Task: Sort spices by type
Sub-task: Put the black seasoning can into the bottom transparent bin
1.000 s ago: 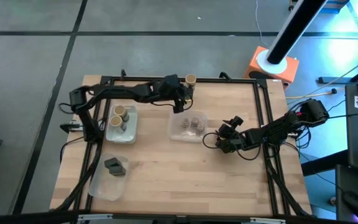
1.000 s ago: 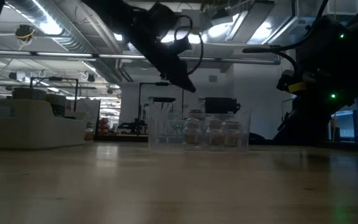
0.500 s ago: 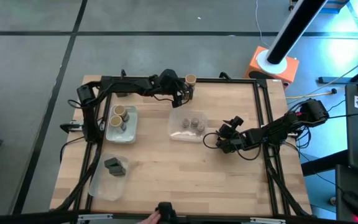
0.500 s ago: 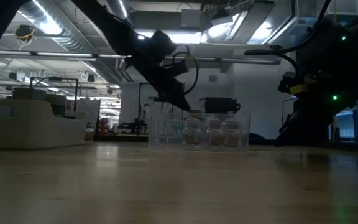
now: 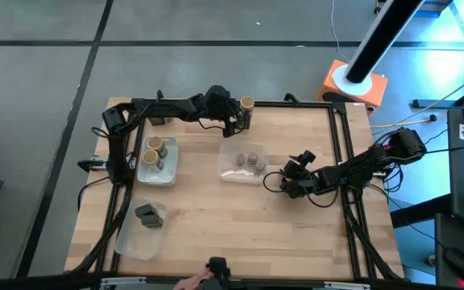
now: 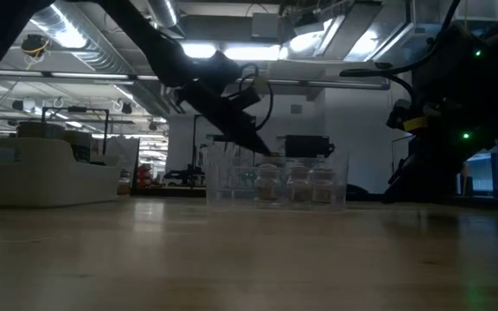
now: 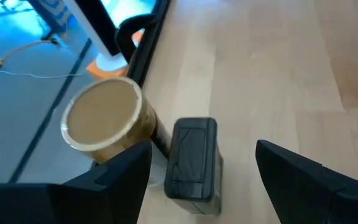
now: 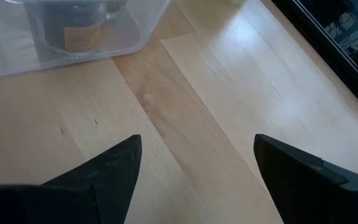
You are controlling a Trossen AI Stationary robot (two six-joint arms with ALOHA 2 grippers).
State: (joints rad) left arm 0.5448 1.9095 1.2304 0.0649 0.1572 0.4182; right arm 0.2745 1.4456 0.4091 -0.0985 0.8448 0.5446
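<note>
My left gripper grips the upper end of the black seasoning can next, to sort it into the clear tray for black seasoning cans.
A tan-topped jar (image 5: 246, 103) stands at the table's far edge, also seen in the left wrist view as the jar (image 7: 101, 121). A black seasoning can stands on the wood right beside it. My left gripper (image 7: 202, 163) is open and hangs over the black seasoning can, one finger on each side, touching nothing. My right gripper (image 5: 296, 173) rests open over bare wood, to the right of the centre tray (image 5: 230, 171), which holds squat jars (image 5: 250, 159). The left tray (image 5: 167, 165) holds tan-topped jars (image 5: 155, 146). The near-left tray (image 5: 131, 238) holds black seasoning cans.
The table's black frame rail (image 7: 145, 46) runs just behind the jar and black seasoning can. An orange-and-white stand (image 5: 353, 80) sits beyond the far right corner. A hand (image 5: 190, 283) shows at the near edge. Bare wood (image 5: 240, 225) lies between the trays and the near edge.
My left gripper has swung toward the table's far edge and sunk, coming down over the black seasoning can beside the tan-topped jar; its arm now lies along the far rail. It has stayed open. The right arm has kept still.
</note>
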